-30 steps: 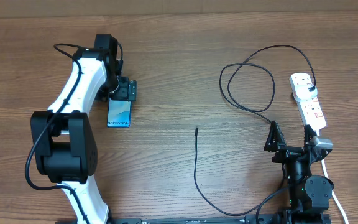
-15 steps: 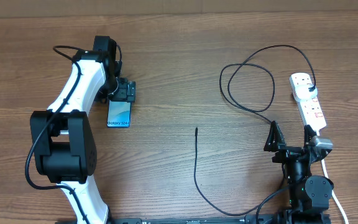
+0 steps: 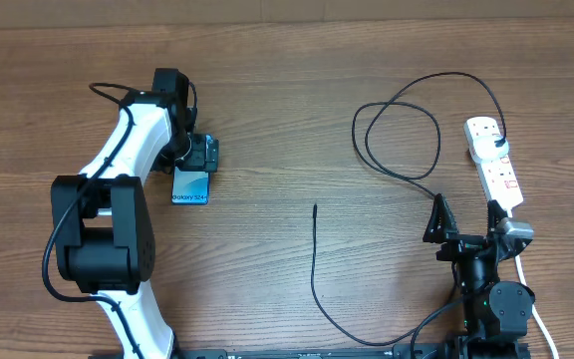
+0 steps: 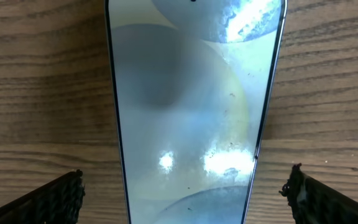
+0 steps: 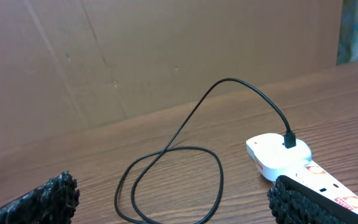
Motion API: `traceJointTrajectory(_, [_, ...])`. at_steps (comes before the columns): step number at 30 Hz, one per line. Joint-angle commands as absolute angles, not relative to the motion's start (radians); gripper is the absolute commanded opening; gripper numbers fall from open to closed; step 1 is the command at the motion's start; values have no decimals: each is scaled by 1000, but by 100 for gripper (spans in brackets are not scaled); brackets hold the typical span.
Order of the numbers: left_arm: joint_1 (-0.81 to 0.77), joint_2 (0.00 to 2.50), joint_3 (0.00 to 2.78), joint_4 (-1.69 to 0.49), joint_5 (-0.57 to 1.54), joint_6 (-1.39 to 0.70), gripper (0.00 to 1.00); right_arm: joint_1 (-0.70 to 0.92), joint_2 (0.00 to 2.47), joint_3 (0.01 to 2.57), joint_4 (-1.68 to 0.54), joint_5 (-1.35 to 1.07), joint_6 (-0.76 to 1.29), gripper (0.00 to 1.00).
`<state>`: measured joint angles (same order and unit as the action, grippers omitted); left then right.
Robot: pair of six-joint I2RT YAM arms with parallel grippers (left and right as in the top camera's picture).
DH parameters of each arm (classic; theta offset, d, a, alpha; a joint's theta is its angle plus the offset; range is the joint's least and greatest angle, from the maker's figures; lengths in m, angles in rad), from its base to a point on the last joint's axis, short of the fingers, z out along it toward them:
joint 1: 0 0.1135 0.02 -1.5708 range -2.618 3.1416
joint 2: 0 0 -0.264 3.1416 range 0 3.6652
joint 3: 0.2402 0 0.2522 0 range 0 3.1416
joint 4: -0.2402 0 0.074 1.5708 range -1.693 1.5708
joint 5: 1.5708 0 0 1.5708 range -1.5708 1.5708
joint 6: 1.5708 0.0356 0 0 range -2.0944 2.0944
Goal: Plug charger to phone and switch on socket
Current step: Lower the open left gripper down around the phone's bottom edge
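My left gripper's fingers are on either side of the phone but still above its edges, so it is too early to close; moving lower comes next, then closing on it.
The phone lies flat at the left, screen lit, its far end under my left gripper. In the left wrist view the phone runs between the two spread fingers of the left gripper, which is open and apart from both its edges. The charger is a thin black cable with its small tip free on the table mid-scene. It loops to a white charger plug in the white socket. My right gripper hangs open beside the socket, holding nothing.
The socket's white cord runs past the right arm's base toward the front edge. The charger cable curves along the front near that base. A brown cardboard wall stands behind the table.
My left gripper has slid a little further over the phone, covering more of its far end. The right arm, cable and socket have not moved.
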<state>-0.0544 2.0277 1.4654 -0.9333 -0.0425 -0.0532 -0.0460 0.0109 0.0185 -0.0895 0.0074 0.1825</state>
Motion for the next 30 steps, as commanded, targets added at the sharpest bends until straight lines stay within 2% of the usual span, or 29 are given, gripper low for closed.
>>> traceJointTrajectory(1, [-48, 2041, 1440, -923, -52, -67, 100, -50, 3, 8, -84, 10, 178, 100])
traceJointTrajectory(30, [-46, 2105, 1435, -868, -52, -30, 100, -50, 3, 8, -84, 10, 178, 100])
